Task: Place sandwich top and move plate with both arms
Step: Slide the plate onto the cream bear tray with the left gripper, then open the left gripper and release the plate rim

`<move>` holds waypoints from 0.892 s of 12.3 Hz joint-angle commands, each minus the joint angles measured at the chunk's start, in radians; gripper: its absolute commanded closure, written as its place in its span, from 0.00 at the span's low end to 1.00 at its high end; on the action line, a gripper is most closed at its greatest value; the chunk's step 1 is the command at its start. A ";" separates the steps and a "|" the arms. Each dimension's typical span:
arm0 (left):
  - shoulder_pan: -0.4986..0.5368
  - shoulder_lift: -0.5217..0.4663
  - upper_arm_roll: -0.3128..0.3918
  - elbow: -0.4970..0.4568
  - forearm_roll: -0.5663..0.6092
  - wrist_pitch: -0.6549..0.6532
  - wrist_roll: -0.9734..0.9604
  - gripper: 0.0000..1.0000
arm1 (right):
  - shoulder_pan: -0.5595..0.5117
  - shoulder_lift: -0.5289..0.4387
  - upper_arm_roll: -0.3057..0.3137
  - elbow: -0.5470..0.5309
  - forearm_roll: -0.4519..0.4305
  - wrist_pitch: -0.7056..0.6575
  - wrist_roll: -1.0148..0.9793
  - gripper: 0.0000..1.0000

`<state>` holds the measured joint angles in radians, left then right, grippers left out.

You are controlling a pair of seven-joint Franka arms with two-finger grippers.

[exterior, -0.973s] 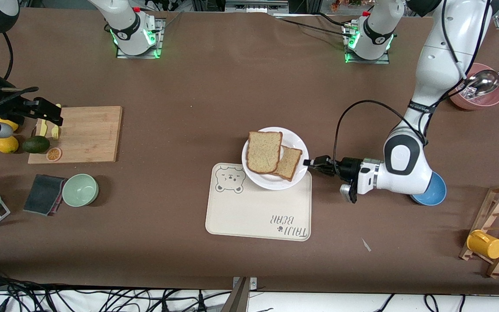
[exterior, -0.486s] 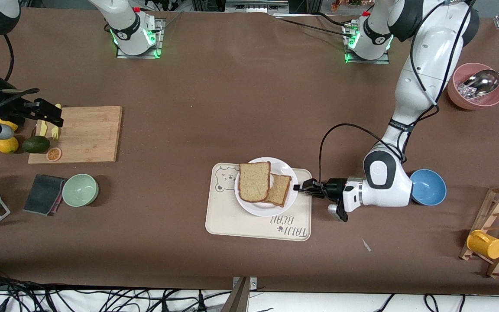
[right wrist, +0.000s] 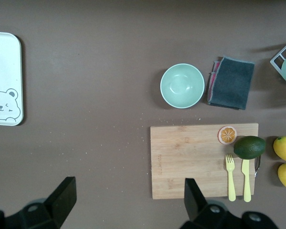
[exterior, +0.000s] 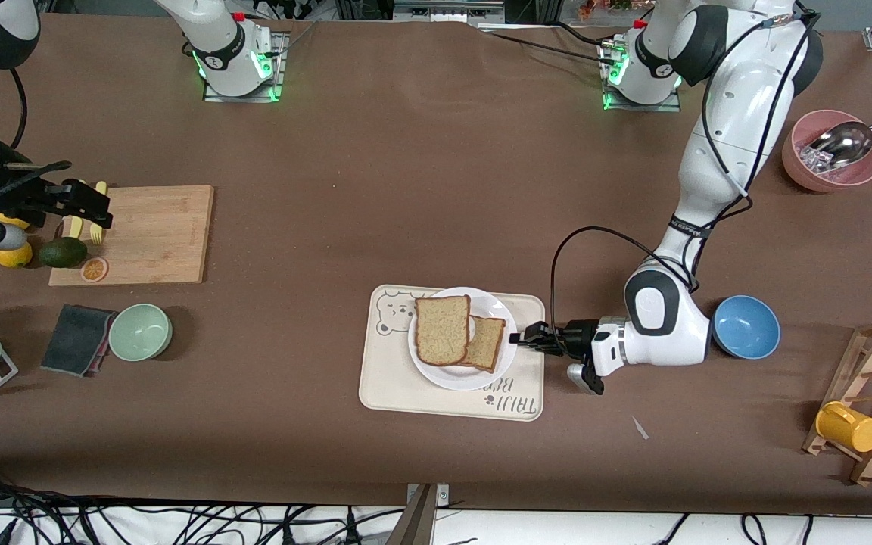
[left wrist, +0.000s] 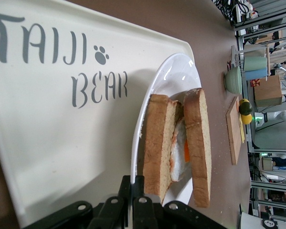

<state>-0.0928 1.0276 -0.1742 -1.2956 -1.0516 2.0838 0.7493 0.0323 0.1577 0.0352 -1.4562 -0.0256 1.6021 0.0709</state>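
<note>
The white plate's bottom (left wrist: 139,119) sits against the bear tray (left wrist: 62,133), between the tray's sides. The plate would rest there, so it is now time for my left gripper to release it.
The white plate (exterior: 493,306) is over the cream bear tray (exterior: 406,390), with the sandwich on it. The light tan sandwich top (exterior: 443,330) lies partly over the darker slice (exterior: 487,344). My left gripper (exterior: 515,338) is shut on the plate's rim at the side toward the left arm's end. In the left wrist view its fingertips (left wrist: 138,183) pinch the rim (left wrist: 147,109), and the sandwich top (left wrist: 199,143) and the lower slice (left wrist: 157,143) show edge-on with fried egg (left wrist: 180,155) between them. My right gripper (exterior: 99,206) is open and empty over the cutting board's edge; it also shows in the right wrist view (right wrist: 128,200).
A cutting board (exterior: 148,233) with a fork, a knife, an avocado and lemons lies at the right arm's end. A green bowl (exterior: 140,331) and a dark cloth (exterior: 76,338) lie nearer the camera. A blue bowl (exterior: 746,327) sits by the left wrist. A pink bowl with a scoop (exterior: 831,150) and a mug rack (exterior: 871,424) are at the left arm's end.
My left gripper has carried the plate with the sandwich nearer the camera and toward the right arm's end, from the tray's edge to over the tray. The right arm has hardly moved.
</note>
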 commanded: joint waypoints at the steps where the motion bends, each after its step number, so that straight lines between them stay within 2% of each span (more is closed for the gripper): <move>1: 0.002 0.031 0.004 0.033 -0.036 -0.001 0.064 0.64 | 0.003 -0.004 0.002 -0.004 -0.014 0.010 -0.008 0.00; 2: 0.004 0.029 0.004 0.032 -0.034 -0.002 0.064 0.52 | 0.003 -0.004 0.002 -0.004 -0.014 0.018 -0.008 0.00; 3: 0.004 0.025 0.004 0.030 -0.036 -0.002 0.064 0.20 | 0.003 -0.004 0.002 -0.004 -0.014 0.018 -0.010 0.00; 4: 0.011 0.022 0.004 0.030 -0.036 -0.004 0.062 0.00 | 0.003 -0.004 0.002 -0.004 -0.014 0.018 -0.010 0.00; 6: 0.019 0.002 0.004 0.032 -0.036 -0.031 0.042 0.00 | 0.003 -0.004 0.003 -0.004 -0.014 0.019 -0.010 0.00; 8: 0.022 -0.049 0.010 0.013 -0.022 -0.077 -0.069 0.00 | 0.003 -0.004 0.002 -0.004 -0.013 0.019 -0.011 0.00; 9: 0.021 -0.067 0.018 0.012 0.011 -0.089 -0.149 0.00 | 0.003 -0.004 0.002 -0.004 -0.013 0.019 -0.013 0.00; 11: 0.021 -0.116 0.012 0.015 0.187 -0.094 -0.284 0.00 | 0.003 -0.004 0.002 -0.004 -0.013 0.019 -0.013 0.00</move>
<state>-0.0714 0.9784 -0.1690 -1.2589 -0.9766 2.0120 0.5783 0.0326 0.1603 0.0356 -1.4562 -0.0256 1.6133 0.0693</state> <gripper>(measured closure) 0.000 0.000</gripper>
